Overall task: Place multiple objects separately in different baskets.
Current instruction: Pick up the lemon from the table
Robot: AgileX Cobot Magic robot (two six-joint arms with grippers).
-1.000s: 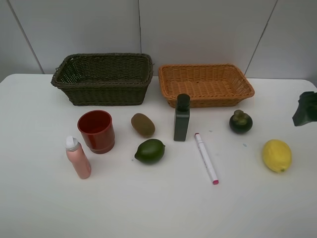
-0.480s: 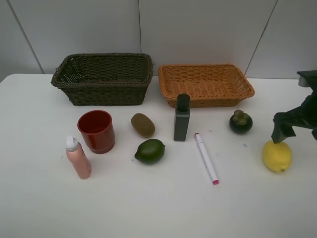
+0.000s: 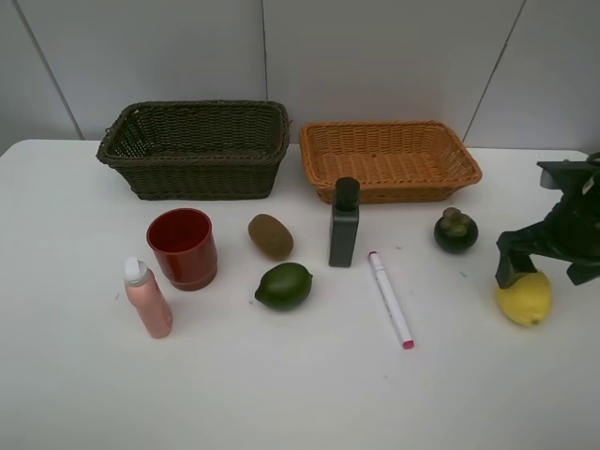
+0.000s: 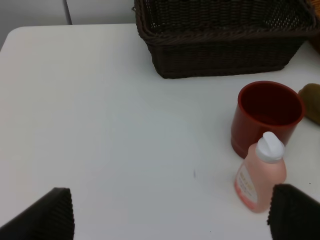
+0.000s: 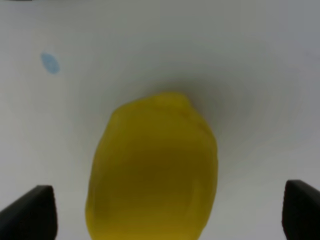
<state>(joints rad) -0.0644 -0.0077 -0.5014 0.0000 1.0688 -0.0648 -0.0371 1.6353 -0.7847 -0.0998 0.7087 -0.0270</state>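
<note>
The right gripper's fingertips stop above the yellow lemon's sides in the high view, so the right gripper should go lower first and then close on the lemon.
My right gripper [image 3: 543, 268] is open and hangs over the yellow lemon [image 3: 525, 300] at the table's right, a finger on either side of it. The right wrist view shows the lemon [image 5: 155, 170] between the spread fingers of that gripper [image 5: 165, 212]. My left gripper [image 4: 170, 215] is open and empty, near the pink spray bottle [image 4: 260, 175] and red cup [image 4: 267, 115]. On the table lie the kiwi [image 3: 270, 235], lime [image 3: 283, 285], mangosteen [image 3: 456, 231] and white marker [image 3: 390, 299], and the dark grey bottle [image 3: 344, 223] stands upright. At the back are the dark basket [image 3: 202, 176] and the orange basket [image 3: 403, 192].
The white table [image 3: 75, 394] ends at a pale wall behind the baskets. The cup [image 3: 183, 247] and spray bottle [image 3: 148, 298] stand upright at the left. In the left wrist view the dark basket [image 4: 220, 55] is beyond the cup, with the kiwi [image 4: 311, 100] at the frame edge.
My right arm has come in from the right edge and dropped over the lemon, its open fingers now straddling it. The objects have not moved.
</note>
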